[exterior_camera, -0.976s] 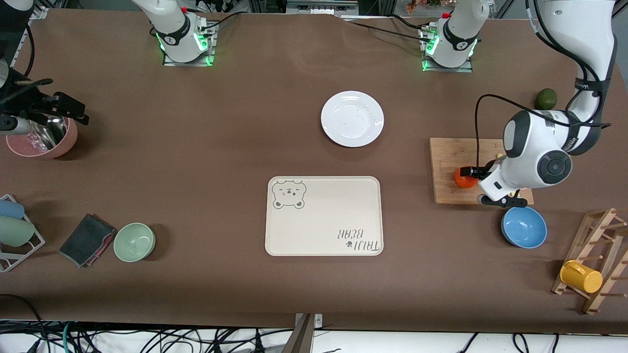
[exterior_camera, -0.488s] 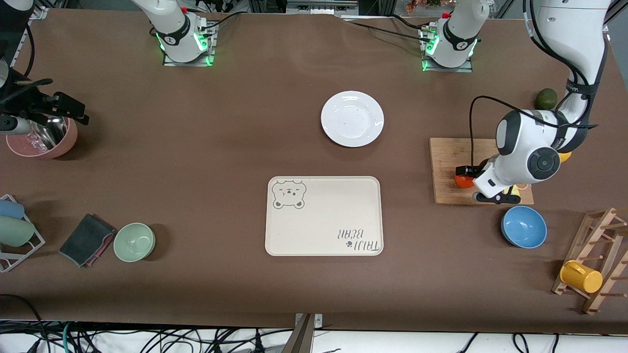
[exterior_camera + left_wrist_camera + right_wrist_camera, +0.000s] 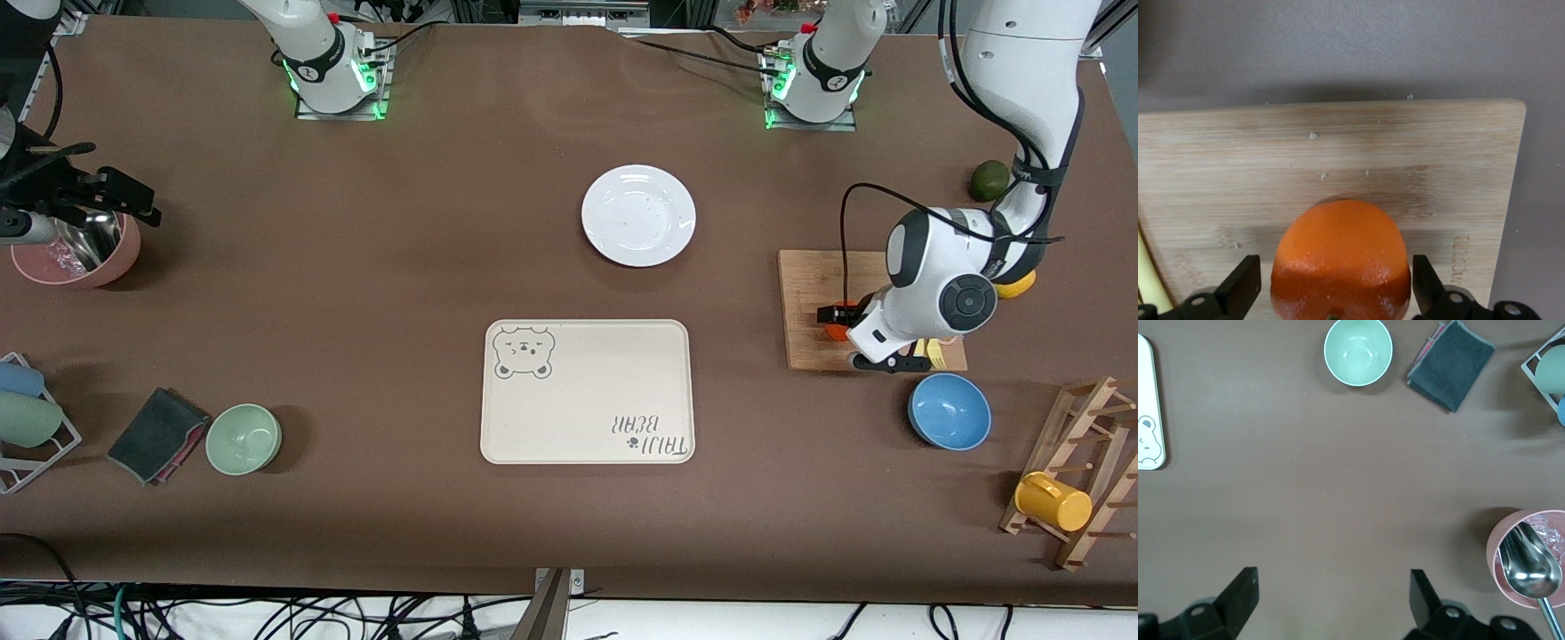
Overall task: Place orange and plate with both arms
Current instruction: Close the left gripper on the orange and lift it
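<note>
The left gripper should close on the orange (image 3: pixel 831 332) (image 3: pixel 1338 253) now, because its fingers are on both sides of the orange.
The orange (image 3: pixel 831 332) sits on a wooden cutting board (image 3: pixel 805 284) toward the left arm's end of the table. My left gripper (image 3: pixel 846 338) is down at the orange with one finger on each side of it. In the left wrist view the orange (image 3: pixel 1338 253) fills the space between the fingers of my left gripper (image 3: pixel 1335 300), with a small gap on each side, so the jaws are open. The white plate (image 3: pixel 638 215) lies bare near the table's middle, farther from the front camera than the bear tray. My right gripper (image 3: pixel 142 203) waits open and empty by the pink bowl.
A cream bear tray (image 3: pixel 587 391) lies mid-table. A blue bowl (image 3: pixel 949 411), a yellow lemon (image 3: pixel 1013 286), a green fruit (image 3: pixel 989 180) and a mug rack (image 3: pixel 1076 471) surround the board. A pink bowl with a spoon (image 3: pixel 76 253), a green bowl (image 3: pixel 244 438) and a cloth (image 3: pixel 158 434) are at the right arm's end.
My left arm's hand has shifted along the cutting board toward the table's middle, its fingers lowered open round the orange. The right arm has not moved.
</note>
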